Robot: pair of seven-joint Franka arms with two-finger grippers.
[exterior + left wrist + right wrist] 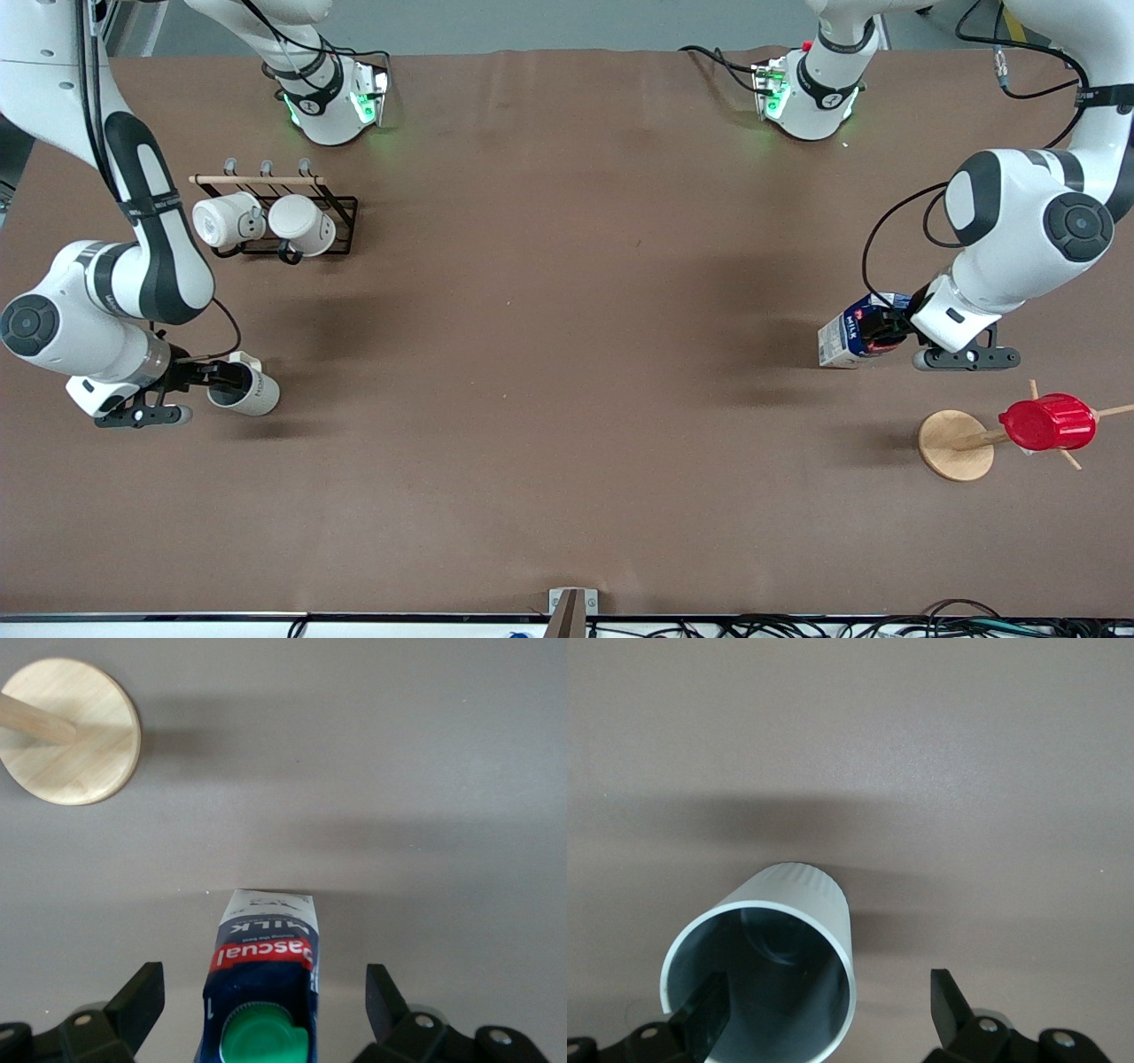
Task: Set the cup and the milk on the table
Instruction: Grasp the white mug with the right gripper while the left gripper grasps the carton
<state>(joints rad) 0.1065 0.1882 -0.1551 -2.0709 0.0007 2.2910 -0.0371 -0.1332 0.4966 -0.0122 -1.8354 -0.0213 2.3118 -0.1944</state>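
The left gripper grabs the milk carton by its body below the green cap [850,335] next. Then it sets the milk on the tabletop beside the cup [243,388].
The milk [849,335] is a dark blue and white carton with a red label and green cap, standing on the brown table [567,354] toward the left arm's end. My left gripper [879,330] is over it, open, with one finger on each side and a clear gap to both [264,994]. The carton is narrower than the space between them in the left wrist view [262,957]. The off-white cup [246,390] stands toward the right arm's end. My right gripper [221,376] is open over it [827,1005], one finger inside the cup [766,948], the other outside, apart from the wall.
A black wire rack [341,226] holds two bright white mugs [266,223], farther from the front camera than the cup. A wooden peg stand with a round base [955,445] carries a red ribbed cup [1047,424] close to the milk; its base shows in the left wrist view [71,731].
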